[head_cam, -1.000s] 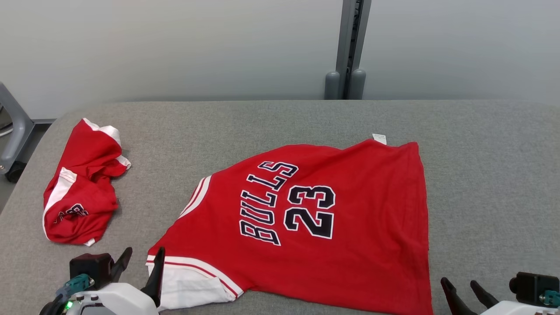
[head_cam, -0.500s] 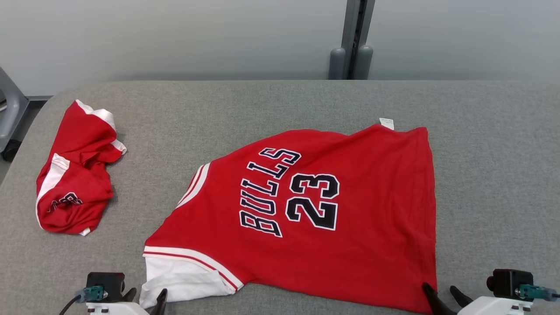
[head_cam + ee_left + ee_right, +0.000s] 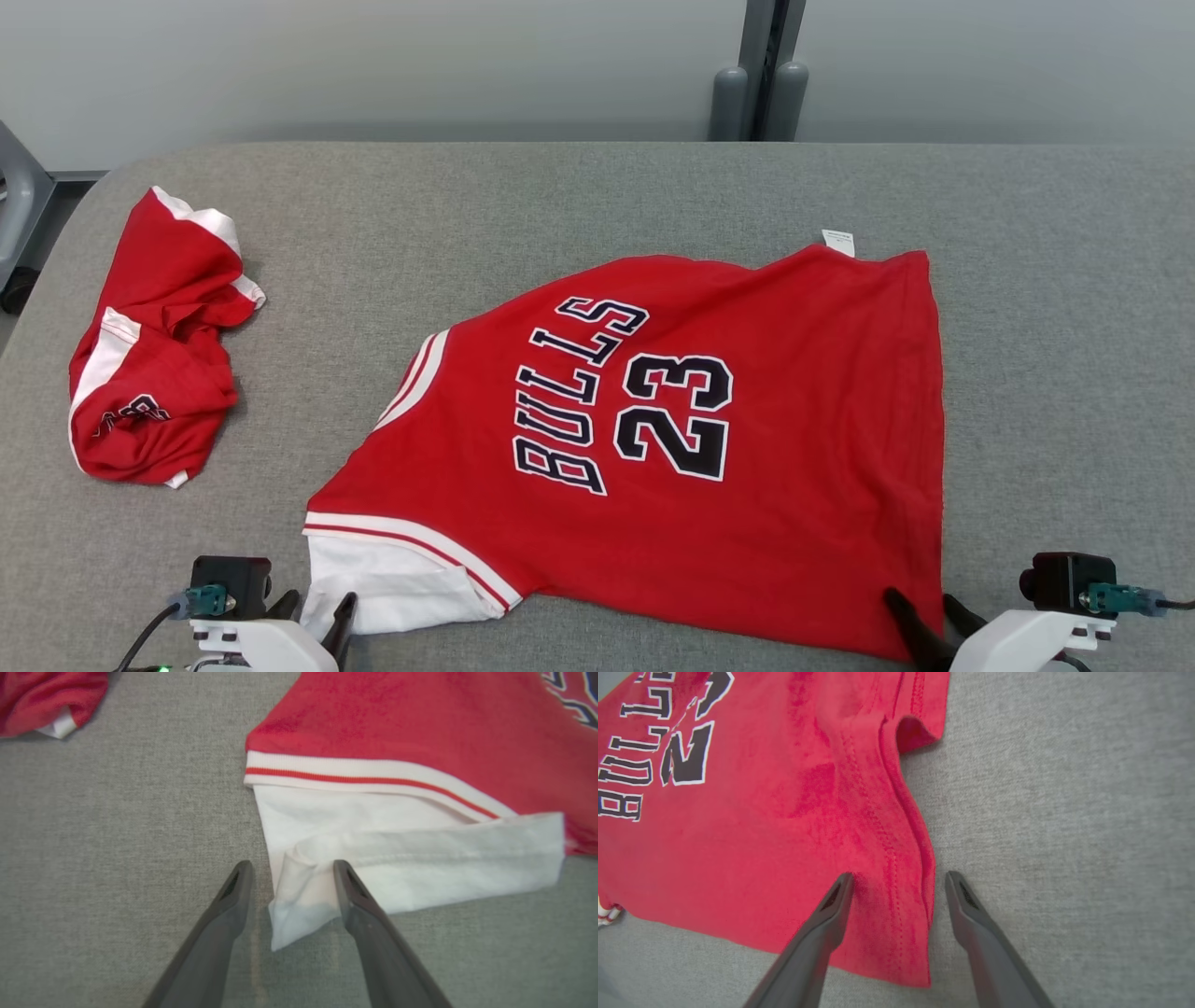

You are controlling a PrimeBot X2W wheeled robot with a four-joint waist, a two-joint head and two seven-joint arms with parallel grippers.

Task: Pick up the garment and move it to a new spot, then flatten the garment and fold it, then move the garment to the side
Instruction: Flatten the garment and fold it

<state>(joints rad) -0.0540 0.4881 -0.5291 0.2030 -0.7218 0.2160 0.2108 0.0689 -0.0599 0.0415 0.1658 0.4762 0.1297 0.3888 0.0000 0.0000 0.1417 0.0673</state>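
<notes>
I will grab the garment next with my left gripper, by the raised corner of the white sleeve. The sleeve's corner bunches up into a small fold, while the red cloth (image 3: 784, 493) (image 3: 403, 722) lies flat.
The garment (image 3: 794, 420), a red jersey with "BULLS 23" in dark letters, lies spread on the grey table (image 3: 560, 205). Its white sleeve (image 3: 420, 849) is folded at the near left corner. My left gripper (image 3: 317, 607) is open there, and the sleeve's corner lies between its fingers (image 3: 292, 868). My right gripper (image 3: 920, 602) is open at the near right corner. One of its fingers rests over the red cloth (image 3: 761, 835) and the other over the bare table, with the stitched hem edge between them (image 3: 900, 877).
A second red and white garment (image 3: 149, 345) lies crumpled at the table's far left, and its edge shows in the left wrist view (image 3: 46, 695). A grey post (image 3: 761, 70) rises behind the table. A grey frame (image 3: 19, 196) stands off the left edge.
The head camera has shifted, so the whole picture has moved. The right gripper has come left over the hem corner. The left gripper sits lower, at the sleeve corner.
</notes>
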